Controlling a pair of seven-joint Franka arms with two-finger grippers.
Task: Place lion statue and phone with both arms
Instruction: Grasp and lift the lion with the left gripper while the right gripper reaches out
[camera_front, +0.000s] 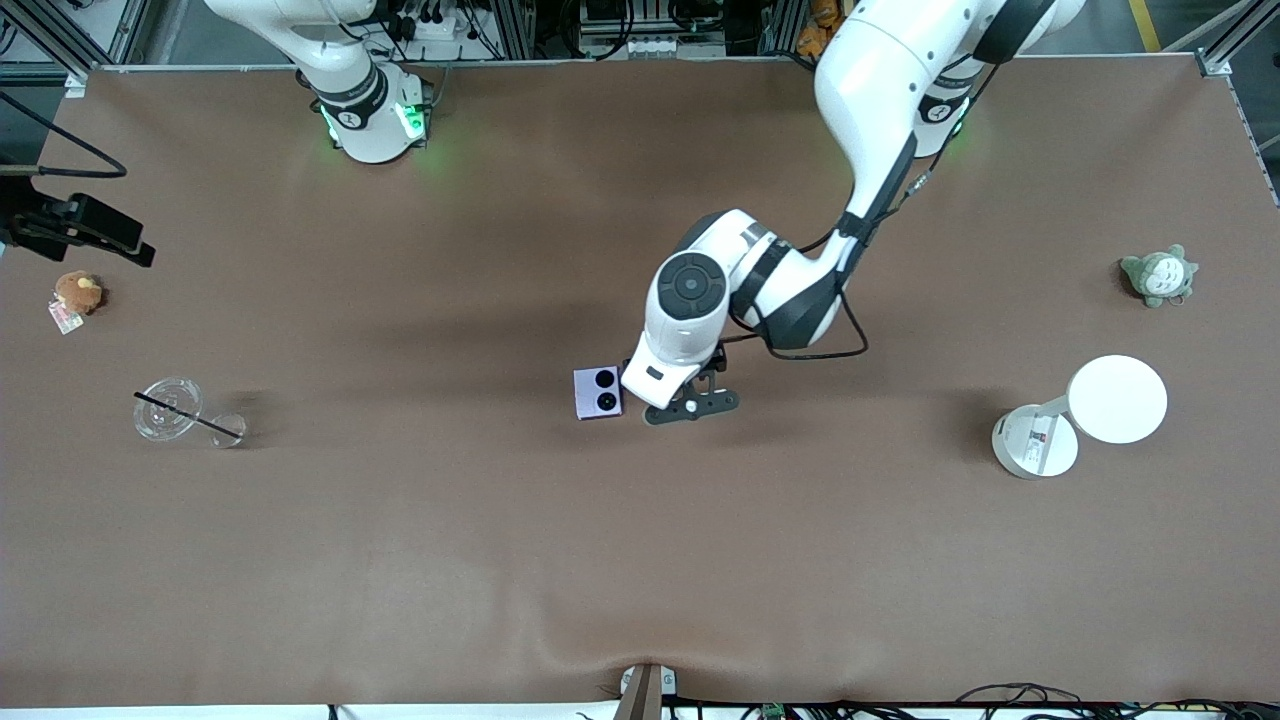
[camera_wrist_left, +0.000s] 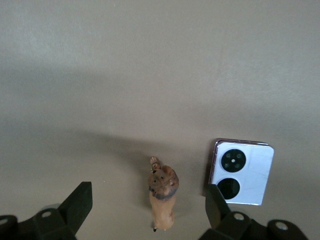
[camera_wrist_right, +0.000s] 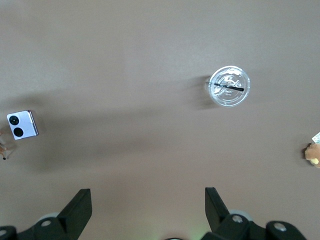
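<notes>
My left fingers are above the lion statue (camera_wrist_left: 162, 200) and would miss if they closed now. I should lower them about 5 cm first, then close on the statue.
The lion statue (camera_wrist_left: 162, 200) is a tiny brown figurine with a darker mane. It lies on the brown table below the open fingers of my left gripper (camera_wrist_left: 147, 192), which touch nothing. In the front view the left gripper (camera_front: 690, 405) sits low over the table's middle and hides the lion. The phone (camera_front: 598, 392) is pale lavender with two black circles and lies flat beside the lion, toward the right arm's end; it also shows in the left wrist view (camera_wrist_left: 241, 171) and the right wrist view (camera_wrist_right: 22, 125). My right gripper (camera_wrist_right: 147, 197) is open and empty, high over bare table.
A clear cup with a black straw (camera_front: 168, 408) stands toward the right arm's end. A round brown plush (camera_front: 78, 292) lies near that edge. A grey-green plush (camera_front: 1158, 275) and a white round-topped stand (camera_front: 1117, 399) are toward the left arm's end.
</notes>
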